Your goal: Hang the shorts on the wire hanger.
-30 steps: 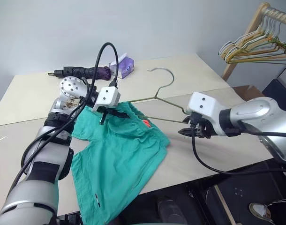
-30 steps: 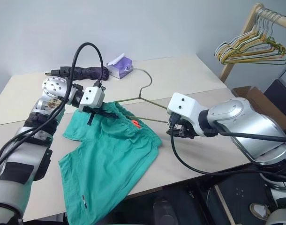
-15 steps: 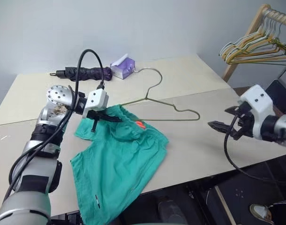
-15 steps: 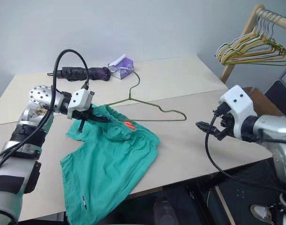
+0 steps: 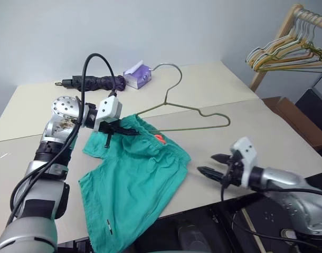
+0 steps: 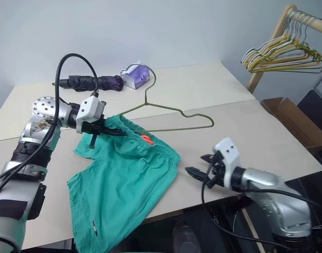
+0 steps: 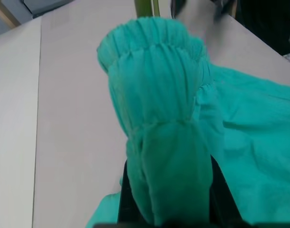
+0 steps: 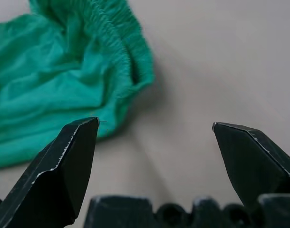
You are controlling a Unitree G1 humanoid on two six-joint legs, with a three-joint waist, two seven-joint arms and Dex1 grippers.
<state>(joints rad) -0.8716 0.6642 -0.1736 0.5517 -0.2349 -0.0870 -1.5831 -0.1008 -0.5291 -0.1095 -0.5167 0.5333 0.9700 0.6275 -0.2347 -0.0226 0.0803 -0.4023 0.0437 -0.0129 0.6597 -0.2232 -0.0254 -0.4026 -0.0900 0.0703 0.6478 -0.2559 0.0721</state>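
Note:
Next, my right gripper takes hold of the shorts by the waistband's loose end (image 5: 181,157) to open the waistband around the wire hanger (image 5: 203,113).
The teal shorts (image 5: 134,179) lie spread on the table (image 5: 229,95), one leg hanging over the front edge. My left gripper (image 5: 124,130) is shut on the gathered waistband (image 7: 159,95) at its far left end, lifting it a little. The wire hanger (image 5: 203,113) lies just behind the shorts. Its left shoulder runs into the waistband by my left gripper, and its hook (image 5: 174,71) points to the back. My right gripper (image 5: 205,163) hovers low over the table, just right of the shorts' edge (image 8: 130,61). Its fingers (image 8: 64,161) stand wide open with nothing between them.
A folded dark umbrella (image 5: 95,81) and a purple tissue pack (image 5: 137,74) lie at the back of the table. A wooden rack with a bunch of pastel hangers (image 5: 293,47) stands at the far right, with a cardboard box (image 6: 290,118) below it. The table's front edge is close under my right gripper.
My right gripper let go of the hanger's right end, opened wide, swung right, then dropped low beside the shorts. The hanger shifted slightly. My left gripper kept its hold on the waistband.

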